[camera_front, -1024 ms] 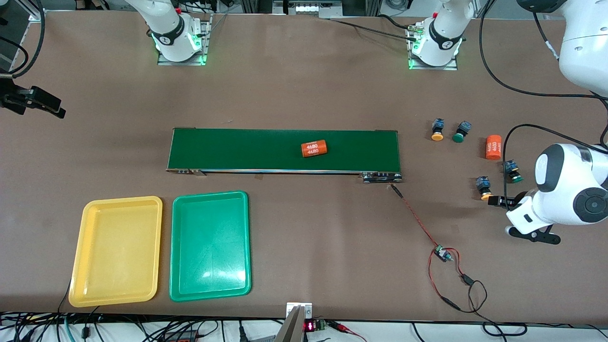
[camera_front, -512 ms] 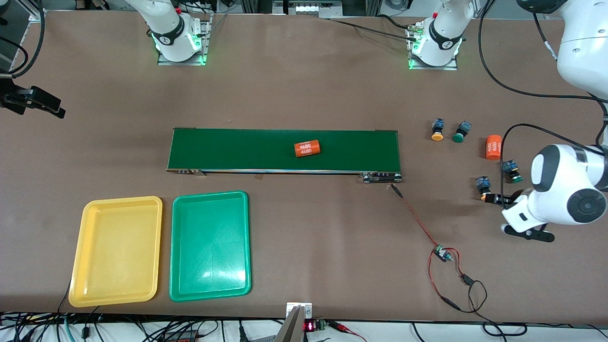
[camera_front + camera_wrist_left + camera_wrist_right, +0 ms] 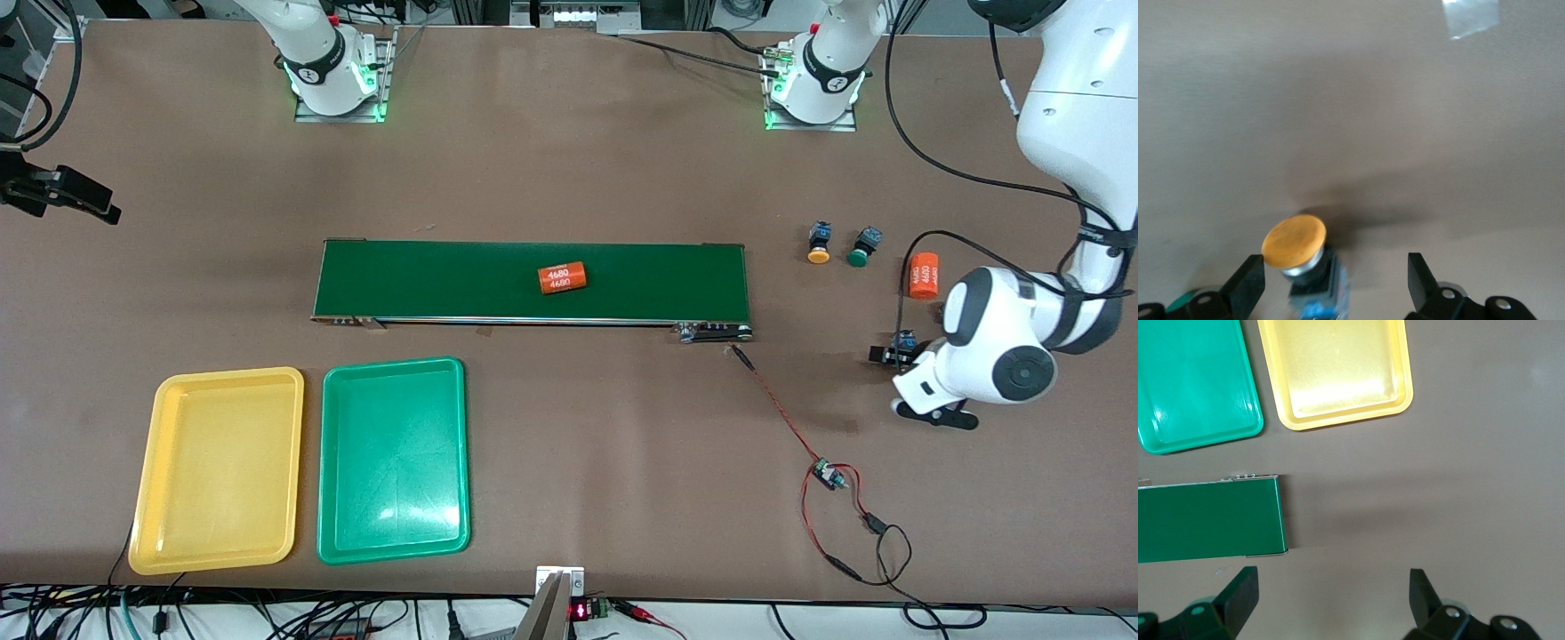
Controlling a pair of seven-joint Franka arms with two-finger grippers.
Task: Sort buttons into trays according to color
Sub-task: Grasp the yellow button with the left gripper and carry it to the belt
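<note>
My left gripper's fingers are still above the yellow-capped button and closing now would miss it, so my left gripper should move about 4 cm across toward the button and lower about 1 cm first, then close on the button.
My left gripper (image 3: 1335, 268) is low over the table at the left arm's end, open, its fingers still above a yellow-capped button (image 3: 1295, 241) that lies close to one finger. In the front view that button (image 3: 905, 340) peeks out beside the left gripper (image 3: 893, 355). A yellow button (image 3: 818, 244) and a green button (image 3: 860, 248) stand farther from the camera. A sliver of green shows at the left wrist view's edge. The yellow tray (image 3: 218, 469) and green tray (image 3: 393, 460) lie side by side, empty. My right gripper (image 3: 1331, 587) waits open, high over the table.
A dark green conveyor belt (image 3: 533, 280) crosses the middle, carrying an orange cylinder (image 3: 563, 278). Another orange cylinder (image 3: 923, 274) lies beside the left arm. A red wire with a small board (image 3: 830, 476) trails from the belt's end toward the camera.
The left gripper has slid toward the belt and is now near the yellow-capped button, not yet around it. The cylinder on the belt has travelled toward the right arm's end. The right arm has stayed put.
</note>
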